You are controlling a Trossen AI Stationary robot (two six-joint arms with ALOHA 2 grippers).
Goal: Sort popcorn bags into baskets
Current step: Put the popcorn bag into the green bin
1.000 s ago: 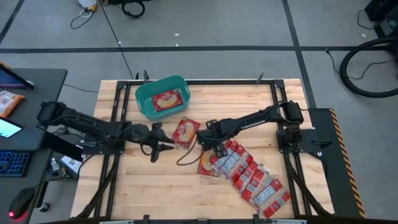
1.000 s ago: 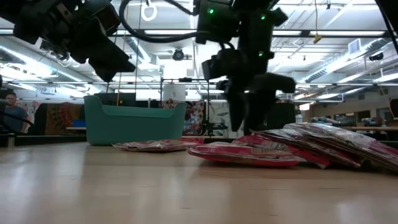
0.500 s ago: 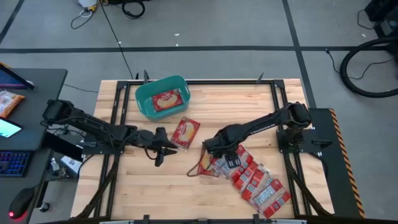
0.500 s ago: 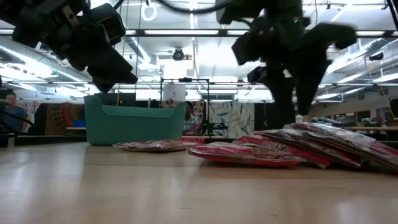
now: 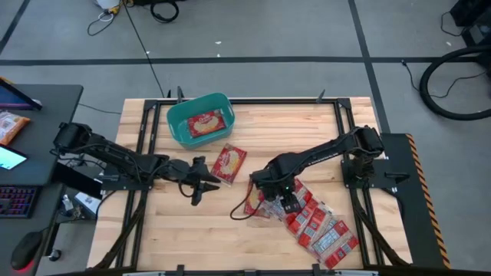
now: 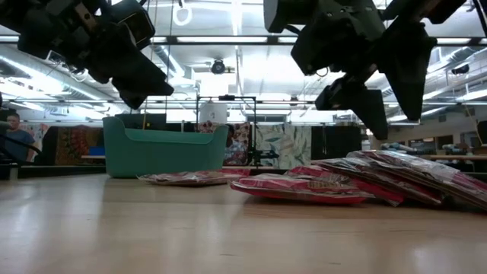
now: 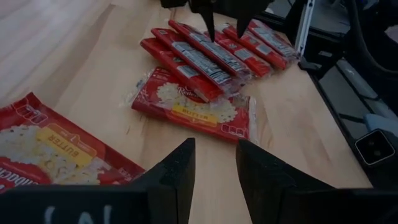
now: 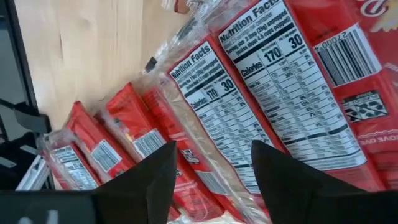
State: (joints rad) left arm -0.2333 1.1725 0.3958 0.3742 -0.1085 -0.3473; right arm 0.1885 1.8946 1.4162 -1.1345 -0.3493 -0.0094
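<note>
I need to grab the popcorn bag in the middle of the row next with my right gripper, by the lower end of its nutrition label, to sort the bag into the teal tub.
The teal tub stands at the table's far left, with one red popcorn bag lying flat inside. Another bag lies alone on the wood below it. Several more bags lie in an overlapping row running toward the near right corner; the row's leftmost bag lies label up. My left gripper hovers open, just left of the lone bag. My right gripper hangs open above the left end of the row and touches nothing.
Bare wood lies along the near left of the table and at the far right. A black frame borders the table. A desk with a keyboard and screens stands to the left.
My right gripper has swung from beside the lone bag toward the table's near right, and now stands over the left end of the row. My left gripper has moved a little to the right, toward the lone bag. No bag has moved.
</note>
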